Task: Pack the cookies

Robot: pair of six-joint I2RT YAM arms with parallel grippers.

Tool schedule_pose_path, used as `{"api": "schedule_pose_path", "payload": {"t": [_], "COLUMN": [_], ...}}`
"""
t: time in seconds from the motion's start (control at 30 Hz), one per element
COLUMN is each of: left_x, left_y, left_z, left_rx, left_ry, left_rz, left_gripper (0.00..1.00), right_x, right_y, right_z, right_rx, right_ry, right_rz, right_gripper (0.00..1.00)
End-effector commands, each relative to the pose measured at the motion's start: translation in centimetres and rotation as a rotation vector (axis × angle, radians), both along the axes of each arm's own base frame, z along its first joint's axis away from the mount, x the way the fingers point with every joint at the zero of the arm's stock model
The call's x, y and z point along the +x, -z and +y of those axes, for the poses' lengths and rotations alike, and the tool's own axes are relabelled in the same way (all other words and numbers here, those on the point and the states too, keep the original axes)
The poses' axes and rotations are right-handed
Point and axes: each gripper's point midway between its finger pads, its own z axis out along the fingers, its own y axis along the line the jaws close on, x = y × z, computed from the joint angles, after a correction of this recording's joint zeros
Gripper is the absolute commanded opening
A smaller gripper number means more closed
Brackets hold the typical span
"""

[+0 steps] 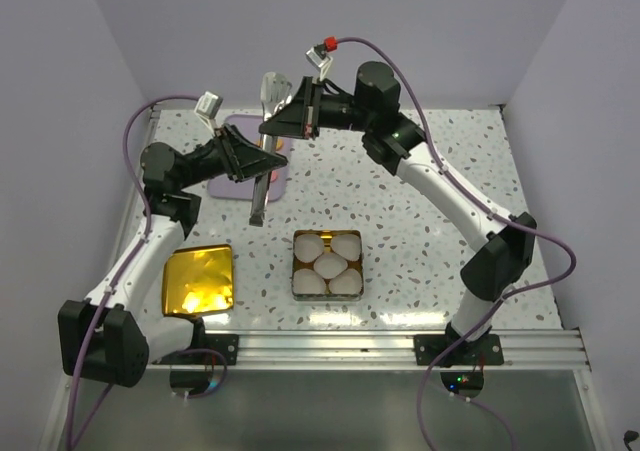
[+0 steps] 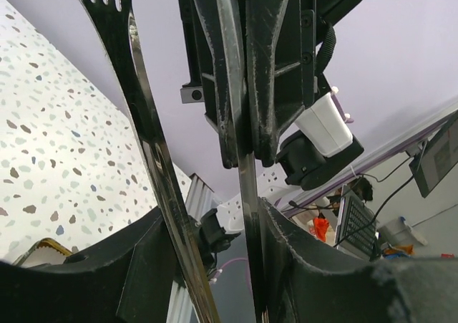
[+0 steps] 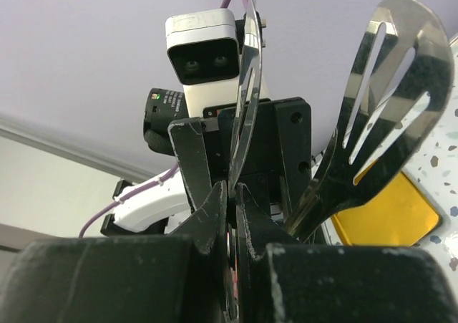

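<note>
I should open my right gripper now. Both arms of the tongs run between my left gripper's fingers, so the tongs would stay held.
Metal tongs [image 1: 262,186] with slotted ends hang above the back of the table, ends up. My left gripper [image 1: 245,159] is closed around both tong arms at mid-length; in the left wrist view the arms [image 2: 154,144] run between its fingers [image 2: 215,223]. My right gripper [image 1: 303,111] is shut on one tong arm near its upper end; in the right wrist view its fingers [image 3: 230,190] pinch the thin blade, and the other slotted end [image 3: 379,101] stands beside it. A square tin [image 1: 298,271] holds several white paper cups [image 1: 327,265]. No cookies show clearly; the grippers hide much of the lavender tray [image 1: 222,181].
A gold lid [image 1: 198,279] lies at the front left, also seen in the right wrist view [image 3: 390,208]. The lavender tray sits at the back left under the grippers. An aluminium rail [image 1: 330,349] runs along the near edge. Walls close in the table on three sides.
</note>
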Motion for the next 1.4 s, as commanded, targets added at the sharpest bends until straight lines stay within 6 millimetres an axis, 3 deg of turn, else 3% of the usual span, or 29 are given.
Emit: {"api": "schedule_pose_path", "payload": {"t": [0.0,0.17,0.23,0.27,0.37,0.6,0.73,0.77,0.8,0.83,0.87,0.9,0.93,1.0,1.03,1.1,1.13,1.37], "left_x": [-0.6,-0.3,-0.3,-0.2,0.1,0.9,2.3,2.7,3.5,4.4,4.8,5.7,6.4,8.0,8.4,10.0,10.8,12.6], "left_y": [-2.0,-1.1,-1.0,-0.8,-0.6,0.1,0.4,1.6,2.1,2.1,4.4,5.3,6.7,7.7,9.9,11.1,12.9,19.6], "left_z": [0.1,0.2,0.3,0.3,0.4,0.8,1.7,1.9,2.2,2.4,2.7,3.2,3.6,4.8,5.3,7.0,7.6,12.3], "left_rx": [0.003,0.031,0.037,0.044,0.059,0.086,0.13,0.17,0.197,0.226,0.306,0.351,0.419,0.501,0.57,0.668,0.72,1.026], "left_ry": [-0.032,-0.056,-0.063,-0.066,-0.078,-0.103,-0.143,-0.155,-0.184,-0.205,-0.217,-0.265,-0.273,-0.353,-0.36,-0.459,-0.476,-0.606], "left_rz": [-0.096,-0.074,-0.071,-0.066,-0.057,-0.035,-0.017,0.013,0.027,0.031,0.096,0.118,0.146,0.167,0.216,0.25,0.296,0.466], "left_gripper": [0.49,0.49,0.48,0.48,0.47,0.45,0.45,0.45,0.45,0.45,0.45,0.45,0.45,0.45,0.46,0.46,0.45,0.42], "right_x": [-1.6,-1.2,-1.1,-1.1,-0.7,-0.1,0.5,0.6,0.7,0.4,0.7,0.1,-0.2,-1.4,-1.9,-2.7,-3.7,-7.3], "right_y": [-3.2,-2.7,-2.7,-2.6,-2.2,-1.2,0.0,1.3,1.2,2.5,3.1,2.9,4.0,4.0,5.4,6.2,6.7,8.1], "right_z": [-1.4,-2.2,-2.7,-2.8,-3.5,-4.9,-7.1,-8.0,-9.4,-10.3,-11.3,-12.2,-13.0,-14.1,-14.7,-15.7,-16.4,-20.1], "right_rx": [0.028,-0.02,-0.03,-0.038,-0.072,-0.13,-0.212,-0.273,-0.291,-0.342,-0.381,-0.397,-0.442,-0.462,-0.5,-0.533,-0.557,-0.653], "right_ry": [0.035,0.091,0.108,0.112,0.14,0.179,0.232,0.258,0.294,0.306,0.353,0.372,0.391,0.406,0.409,0.429,0.432,0.469], "right_rz": [-0.103,-0.099,-0.103,-0.099,-0.097,-0.101,-0.095,-0.075,-0.079,-0.042,-0.052,-0.063,-0.04,-0.049,-0.016,-0.008,0.005,-0.002], "right_gripper": [0.0,0.07,0.21,0.41,0.6,0.73,0.79,0.8,0.8,0.8,0.82,0.83,0.83,0.84,0.84,0.84,0.85,0.85]}}
